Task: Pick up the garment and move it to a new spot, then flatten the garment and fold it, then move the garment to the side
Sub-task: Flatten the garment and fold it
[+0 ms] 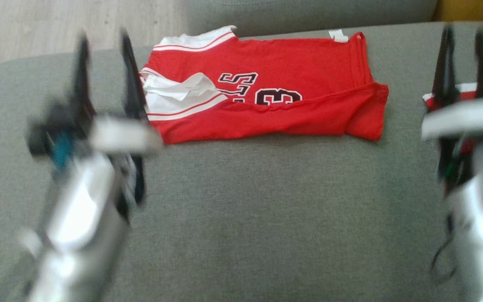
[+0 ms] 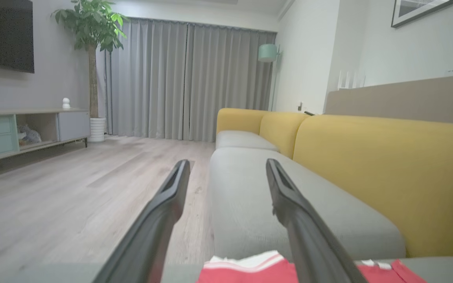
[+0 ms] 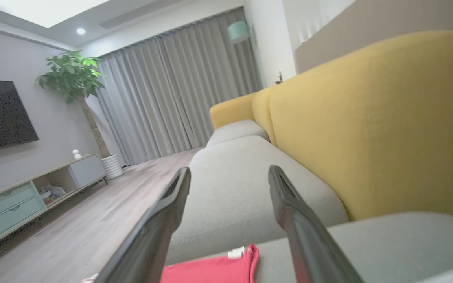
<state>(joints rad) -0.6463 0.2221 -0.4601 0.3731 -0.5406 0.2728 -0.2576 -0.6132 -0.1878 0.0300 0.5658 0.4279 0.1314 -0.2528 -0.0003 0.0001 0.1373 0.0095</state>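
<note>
My left gripper should next grab the red jersey (image 1: 295, 65) by its white-trimmed sleeve corner (image 1: 158, 111), so that I can flatten the jersey and fold it.
The garment (image 1: 266, 92), a red jersey with white trim and dark numbers, lies folded and flat at the back of the grey sofa seat (image 1: 241, 218). My left gripper (image 1: 103, 40) hovers open at the jersey's left end, one finger over its white-trimmed edge, nothing between the fingers. Open as well, my right gripper (image 1: 464, 31) stands apart to the jersey's right. Red and white cloth (image 1: 461, 89) peeks out behind its fingers. In the left wrist view the garment (image 2: 250, 269) lies below the open left gripper (image 2: 227, 163). The right wrist view has the garment (image 3: 210, 271) under the open right gripper (image 3: 229, 169).
Behind the seat rises a yellow backrest (image 2: 387, 173). Wooden floor (image 2: 73, 196) lies past the sofa's left edge. A low TV cabinet (image 2: 22, 129) and a potted tree (image 2: 91, 59) stand across the room. Broad grey cushion lies in front of the jersey.
</note>
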